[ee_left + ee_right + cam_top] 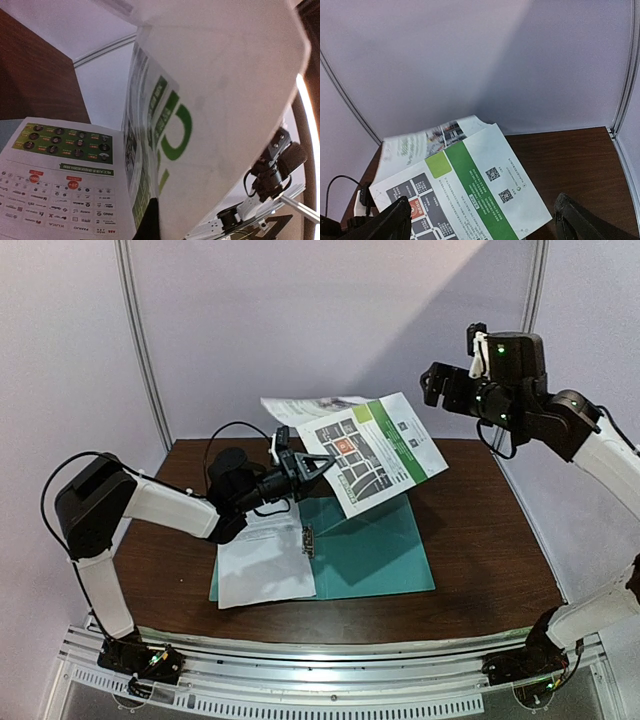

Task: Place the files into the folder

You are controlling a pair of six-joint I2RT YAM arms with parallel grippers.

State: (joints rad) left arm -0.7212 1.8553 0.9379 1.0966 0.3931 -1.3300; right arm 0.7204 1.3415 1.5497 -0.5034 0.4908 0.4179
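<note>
The leaflet's opposite side has to stay free for my left gripper to take hold of afterwards. My right gripper should reach for and grab the leaflet's edge at the green band.
My left gripper (322, 466) is shut on the colourful sheet (375, 450), a folded leaflet with green print and a grey map, and holds it in the air above the open teal folder (375, 555). The leaflet fills the left wrist view (165, 130), with one black finger (148, 222) pinching its fold. The white sheet with black text (265, 560) lies on the folder's left half, beside the metal clip (307, 538). My right gripper (447, 386) is open and empty, raised high at the back right; its view shows the leaflet (470, 185) below it.
The dark wooden table (480, 530) carries the folder at its middle. White booth walls stand at the back and both sides. A black cable (215, 435) loops behind my left arm. The metal rail (320, 670) runs along the near edge.
</note>
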